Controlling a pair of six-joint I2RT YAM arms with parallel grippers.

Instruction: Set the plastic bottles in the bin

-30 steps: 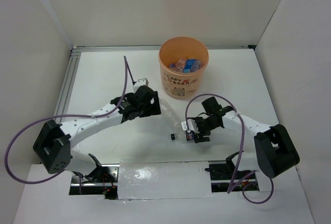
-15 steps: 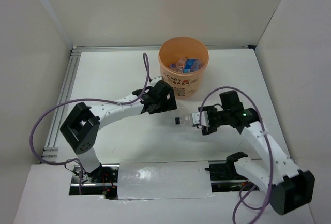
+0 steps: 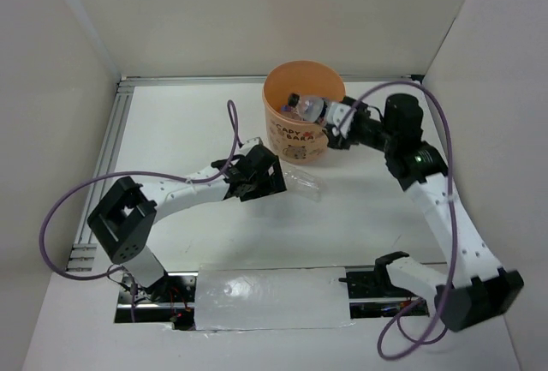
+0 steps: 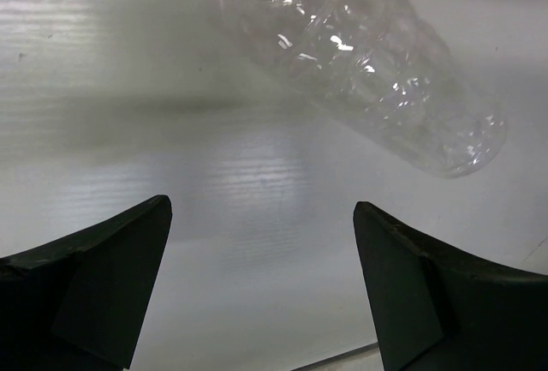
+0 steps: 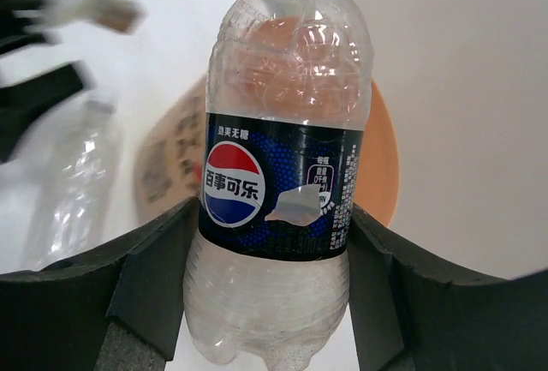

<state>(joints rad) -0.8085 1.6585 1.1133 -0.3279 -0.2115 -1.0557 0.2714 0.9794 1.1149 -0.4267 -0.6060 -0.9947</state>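
Observation:
The bottom of the bottle is hanging outside the bin's rim, and the bottle would drop short if I opened now. My right gripper needs to move the bottle about 7 cm outward, farther over the bin's opening, before it lets go.
The orange bin (image 3: 279, 124) with "CAPY BARA" lettering stands at the back middle, with several bottles inside; it also shows behind the held bottle in the right wrist view (image 5: 384, 165). My right gripper (image 3: 328, 119) is shut on a clear bottle with a dark Pepsi label (image 5: 274, 191), holding it over the bin's rim, black cap pointing into the bin (image 3: 306, 107). A clear bottle without a label (image 4: 360, 54) lies on the table (image 3: 301, 184), just right of my left gripper (image 3: 272, 184). My left gripper (image 4: 261, 290) is open and empty, just short of that bottle.
White walls close in the table on three sides. An aluminium rail (image 3: 104, 157) runs along the left edge. Purple cables (image 3: 56, 217) loop from both arms. A taped white panel (image 3: 265, 294) lies at the near edge between the arm bases.
My right gripper has lifted the dark-labelled bottle from the table's middle up and back to the bin's rim. My left gripper has shifted down and to the right, toward the label-less bottle.

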